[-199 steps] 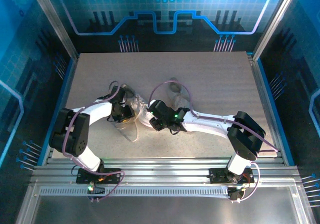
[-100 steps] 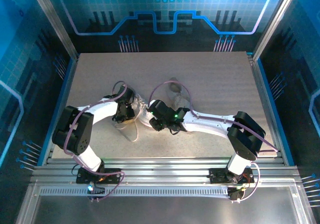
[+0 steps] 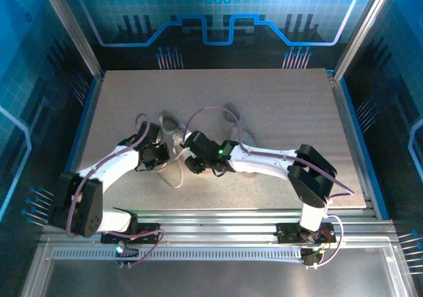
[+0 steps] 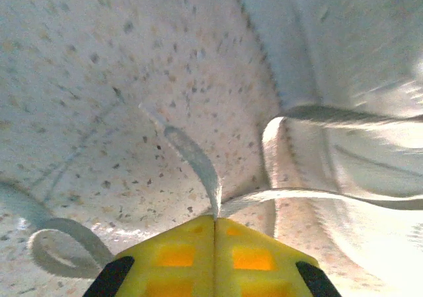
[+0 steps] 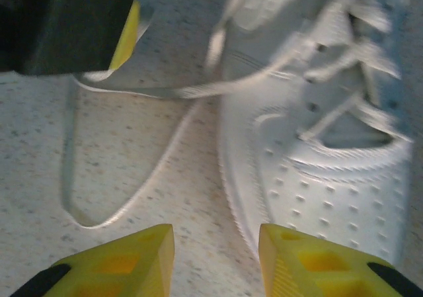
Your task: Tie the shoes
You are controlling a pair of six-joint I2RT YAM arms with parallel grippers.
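My right gripper takes hold of the other lace (image 5: 129,202) near its loose end on the table next, away from the eyelets, which leaves lace to tie.
Two white shoes lie mid-table. The left shoe (image 3: 173,136) sits between my grippers, and my right arm partly covers the other shoe (image 3: 230,118). My left gripper (image 3: 156,158) is beside the left shoe. Its yellow fingers (image 4: 188,247) are shut on a white lace (image 4: 192,157), and one strand runs right to the shoe (image 4: 357,105). My right gripper (image 5: 215,244) hovers open over the table beside that shoe's perforated toe (image 5: 317,178), touching nothing. The left gripper (image 5: 66,19) holds the lace (image 5: 165,92), which curves slackly towards the eyelets in the right wrist view.
A slack lace loop (image 5: 125,191) lies on the speckled table (image 3: 264,98) in front of the shoe, and another small loop (image 4: 59,247) lies near my left fingers. Metal rails (image 3: 211,221) border the near edge and blue walls enclose the sides.
My left gripper has closed on the lace and drawn back to the left and nearer. My right gripper has shifted left along the shoe and stays open.
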